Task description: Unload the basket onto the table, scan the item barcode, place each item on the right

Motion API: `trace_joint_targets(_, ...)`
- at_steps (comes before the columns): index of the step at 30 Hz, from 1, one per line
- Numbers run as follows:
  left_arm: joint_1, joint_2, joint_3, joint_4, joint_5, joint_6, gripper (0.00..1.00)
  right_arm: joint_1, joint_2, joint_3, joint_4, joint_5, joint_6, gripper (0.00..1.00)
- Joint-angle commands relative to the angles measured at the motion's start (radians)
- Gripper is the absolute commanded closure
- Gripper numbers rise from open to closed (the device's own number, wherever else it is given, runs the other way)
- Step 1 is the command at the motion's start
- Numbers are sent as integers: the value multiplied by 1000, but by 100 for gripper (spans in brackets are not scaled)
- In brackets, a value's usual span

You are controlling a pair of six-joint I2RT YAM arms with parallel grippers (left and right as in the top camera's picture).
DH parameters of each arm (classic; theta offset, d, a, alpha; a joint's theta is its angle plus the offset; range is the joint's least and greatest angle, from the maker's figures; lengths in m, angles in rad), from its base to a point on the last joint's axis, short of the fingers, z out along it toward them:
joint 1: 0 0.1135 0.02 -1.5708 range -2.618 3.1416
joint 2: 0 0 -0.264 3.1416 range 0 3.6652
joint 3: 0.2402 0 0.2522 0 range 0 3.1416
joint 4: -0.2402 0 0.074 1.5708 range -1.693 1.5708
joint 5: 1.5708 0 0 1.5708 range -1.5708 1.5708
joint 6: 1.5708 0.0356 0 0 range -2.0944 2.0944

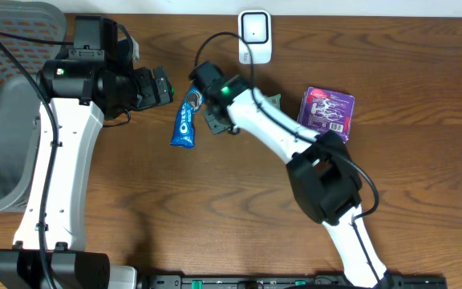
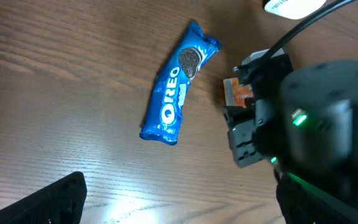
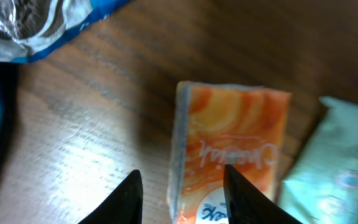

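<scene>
The right gripper pinches the orange packet [image 3: 235, 143] by its edge facing the Oreo pack [image 3: 178, 155] next, to turn the packet over for barcode scanning.
A blue Oreo pack [image 1: 186, 120] [image 2: 176, 93] lies flat on the wooden table, its end showing at the top left of the right wrist view [image 3: 36, 25]. My right gripper [image 1: 215, 119] [image 3: 182, 199] hangs just right of it, over an orange packet [image 3: 235, 143] [image 2: 238, 93]. Its jaws stand partly open, with the packet's left edge below the gap and nothing gripped. My left gripper [image 1: 165, 84] [image 2: 179, 211] is wide open and empty, left of the Oreo pack. The white scanner [image 1: 255, 36] [image 2: 291, 6] stands at the back edge.
A pale green packet [image 3: 334, 168] [image 1: 273, 101] lies right of the orange one. A purple pack [image 1: 327, 110] sits further right. A grey basket [image 1: 6, 120] stands on the table's left side. My right arm's black cable [image 1: 215, 44] loops over the table.
</scene>
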Motion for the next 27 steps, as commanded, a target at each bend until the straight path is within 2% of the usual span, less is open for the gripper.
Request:
trace_joint_targets(1,2,2,-3,-1,-10,13,2,22,18,-16,15,214,-7,62)
trace_joint_targets(8,2,2,-3,-1,-10,13,2,24,37,-100,80,201,16,61)
trace_joint_targets(10,2,2,-3,-1,-10,13,2,24,37,-133,106,201,17,65)
trace_joint_targets(12,2,2,-3,-1,-10,13,2,24,37,-153,125,181,17,74)
trace_joint_targets(15,2,2,-3,-1,-10,13,2,24,36,-156,129,127,40,97)
trace_joint_targets(16,2,2,-3,-1,-10,13,2,23,35,-151,129,108,48,99)
trace_joint_targets(23,2,2,-3,-1,-10,13,2,-26,34,-28,63,-138,81,99)
trace_joint_targets(27,2,2,-3,-1,-10,13,2,-108,34,71,13,-449,83,99)
